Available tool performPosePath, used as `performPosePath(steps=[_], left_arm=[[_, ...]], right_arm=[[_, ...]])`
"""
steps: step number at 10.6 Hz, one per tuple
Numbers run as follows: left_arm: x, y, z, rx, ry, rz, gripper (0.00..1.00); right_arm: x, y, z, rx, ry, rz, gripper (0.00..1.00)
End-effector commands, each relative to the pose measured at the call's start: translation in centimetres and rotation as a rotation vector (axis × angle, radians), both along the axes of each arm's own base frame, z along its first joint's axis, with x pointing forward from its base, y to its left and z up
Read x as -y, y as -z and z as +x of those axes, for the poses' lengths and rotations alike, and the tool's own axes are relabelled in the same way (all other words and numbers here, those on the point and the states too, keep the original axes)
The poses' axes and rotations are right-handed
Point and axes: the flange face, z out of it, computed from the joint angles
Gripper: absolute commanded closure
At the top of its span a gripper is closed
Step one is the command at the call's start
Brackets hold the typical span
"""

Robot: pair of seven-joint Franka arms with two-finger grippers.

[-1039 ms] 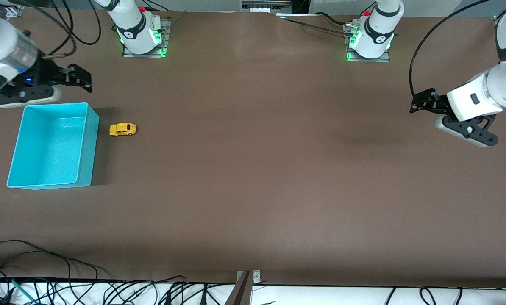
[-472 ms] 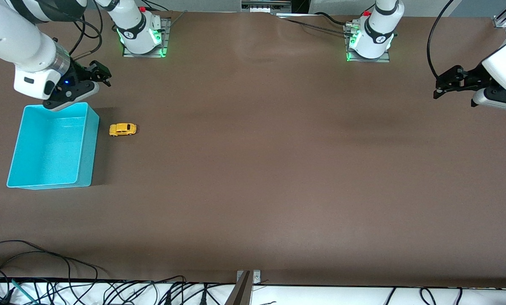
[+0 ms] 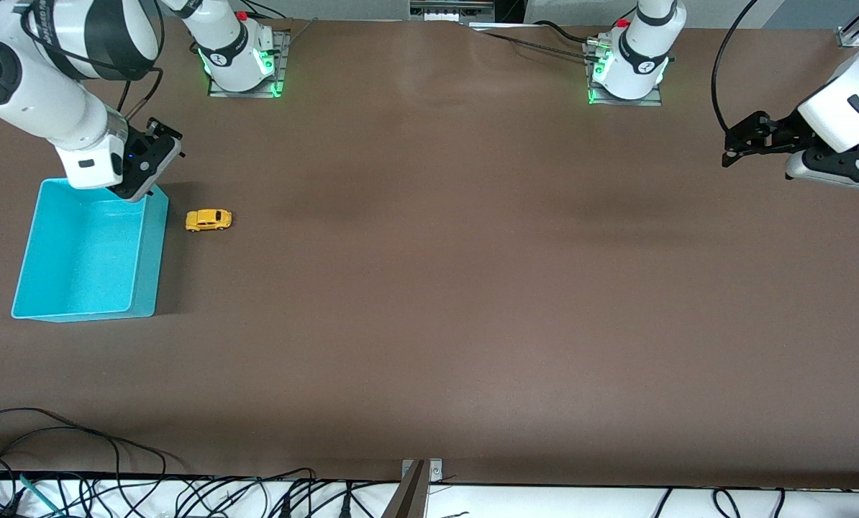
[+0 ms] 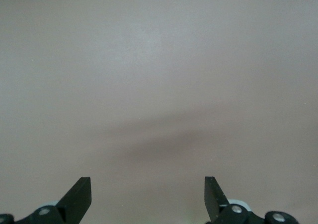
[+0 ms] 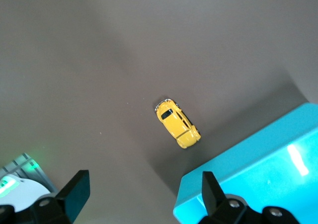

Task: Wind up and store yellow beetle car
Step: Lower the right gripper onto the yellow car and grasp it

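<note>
The yellow beetle car (image 3: 208,220) needs to go into the turquoise bin. My right gripper will grab the car by its two door sides next.
The yellow beetle car (image 3: 208,220) stands on its wheels on the brown table, right beside the turquoise bin (image 3: 155,252) at the right arm's end. In the right wrist view the car (image 5: 178,123) lies ahead of the jaws, next to the bin's corner (image 5: 258,174). My right gripper (image 3: 157,155) hangs over that bin corner, open and empty (image 5: 144,184), apart from the car. My left gripper (image 3: 737,140) hovers open over bare table at the left arm's end; its wrist view shows only its own open gripper (image 4: 148,184) and the table.
The bin is empty inside. Both arm bases (image 3: 242,61) (image 3: 627,68) stand at the table's edge farthest from the front camera. Cables (image 3: 77,460) trail along the edge nearest it. A wide stretch of bare brown table lies between the car and the left arm.
The right arm has come down over the bin's corner, turning its gripper down toward the car. The left arm has drawn back and up. The car has not moved.
</note>
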Motion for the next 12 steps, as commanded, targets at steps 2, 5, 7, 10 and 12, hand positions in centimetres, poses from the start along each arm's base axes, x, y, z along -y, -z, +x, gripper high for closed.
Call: performPosePath(steps=[2,5,7,10,12], left_arm=[[0.3,-0.3,-0.4,-0.014,-0.016,0.012,0.0],[0.5,-0.3,-0.4,-0.015,-0.042,0.015,0.0],[0.4,-0.3,-0.4,-0.015,-0.043,0.014,0.0],[0.4,-0.4,-0.4,-0.013,-0.043,0.014,0.0],[0.4,-0.3,-0.4,-0.016,-0.042,0.014,0.0]], right_arm=[[1.5,5.5,-1.5,0.031,-0.201,0.037,0.0],[3.4,9.2,-0.8,0.034,-0.313,0.061,0.0],[4.2,11.9,-1.1,0.057,-0.365,0.069,0.0],[5.2,16.5,-1.4,0.084,-0.398,0.075,0.0],[5.3,18.9,-1.7,0.09,-0.434,0.08,0.0]])
